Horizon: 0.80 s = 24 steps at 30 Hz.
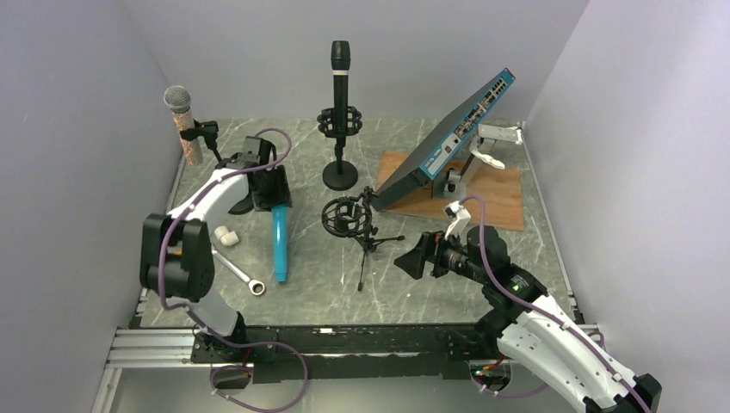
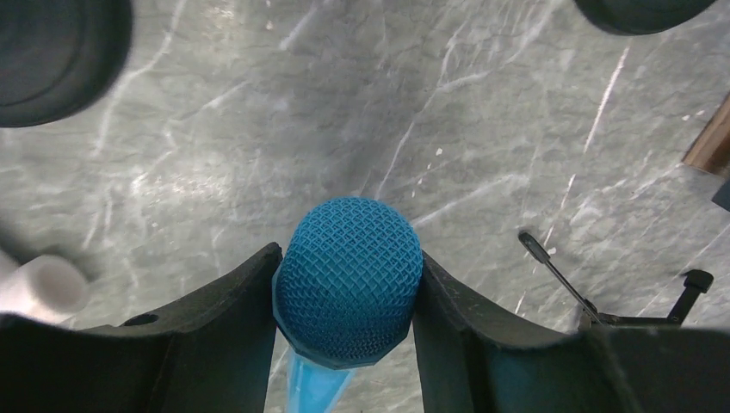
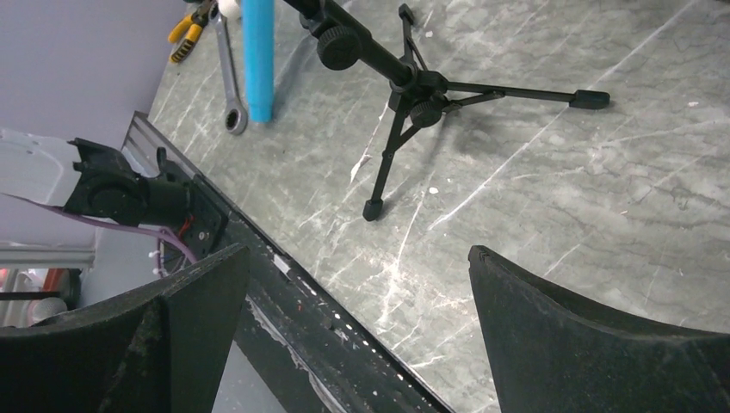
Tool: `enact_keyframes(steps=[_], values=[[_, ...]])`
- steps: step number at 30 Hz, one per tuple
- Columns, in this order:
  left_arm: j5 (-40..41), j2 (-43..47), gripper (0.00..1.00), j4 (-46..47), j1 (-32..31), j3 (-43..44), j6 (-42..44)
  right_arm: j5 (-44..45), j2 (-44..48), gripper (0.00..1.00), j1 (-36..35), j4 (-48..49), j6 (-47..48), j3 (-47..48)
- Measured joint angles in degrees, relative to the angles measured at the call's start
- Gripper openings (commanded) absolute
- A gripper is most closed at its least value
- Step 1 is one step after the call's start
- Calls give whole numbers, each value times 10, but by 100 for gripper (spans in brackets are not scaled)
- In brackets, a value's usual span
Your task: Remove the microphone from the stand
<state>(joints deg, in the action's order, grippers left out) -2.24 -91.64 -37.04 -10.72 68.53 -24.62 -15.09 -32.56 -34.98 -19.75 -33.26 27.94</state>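
Note:
The mic's handle hangs at a steep tilt, and the mic's head would come down onto the table if I opened my left gripper now. My left gripper should keep holding the mic and first lower it about 6 cm while moving about 2 cm outward, then open to let go.
My left gripper (image 1: 269, 200) is shut on the mesh head of a blue microphone (image 1: 281, 245). The mic hangs tilted, handle end down at the table beside the wrench. In the left wrist view the blue head (image 2: 349, 284) sits pressed between both fingers (image 2: 215, 318). The small black tripod stand (image 1: 355, 222) with its round shock mount stands empty just right of the mic. It also shows in the right wrist view (image 3: 413, 86), as does the blue handle (image 3: 257, 52). My right gripper (image 1: 413, 258) is open and empty, low over the table right of the tripod (image 3: 357, 251).
A black microphone (image 1: 341, 69) stands in a round-base stand at the back. A silver microphone (image 1: 181, 107) sits in a clip at the back left. A wrench (image 1: 243, 274) and white cylinders (image 1: 225, 235) lie near the left arm. A tilted blue network switch (image 1: 452, 138) rests on a wooden board.

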Motion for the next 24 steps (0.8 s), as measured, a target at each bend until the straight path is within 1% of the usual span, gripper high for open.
enact_keyframes(steps=[2, 6, 8, 9, 11, 14, 17, 19, 24], values=[[-18, -36, 13, 0, 5, 9, -3, -2, 4, 100, 0, 8, -1, -3], [-45, -95, 17, 6, 14, 35, -2, -4, 12, 100, 0, 25, -6, -11], [-64, -114, 23, 10, 19, 44, -1, -5, 11, 100, 0, 33, -9, -14], [-75, -123, 28, 14, 22, 47, -1, -5, 10, 100, 0, 36, -9, -14], [-82, -132, 36, 20, 27, 48, -1, -6, 9, 100, 0, 42, -10, -14], [-85, -139, 43, 24, 31, 48, -1, -8, 3, 100, 0, 48, -10, -14], [-87, -148, 57, 28, 31, 48, 1, -9, 1, 100, 0, 48, -8, -14], [-88, -155, 64, 31, 31, 48, 3, -4, 1, 100, 0, 46, -5, -13], [-88, -160, 76, 33, 33, 49, 12, 6, 3, 100, 0, 42, 3, -12]])
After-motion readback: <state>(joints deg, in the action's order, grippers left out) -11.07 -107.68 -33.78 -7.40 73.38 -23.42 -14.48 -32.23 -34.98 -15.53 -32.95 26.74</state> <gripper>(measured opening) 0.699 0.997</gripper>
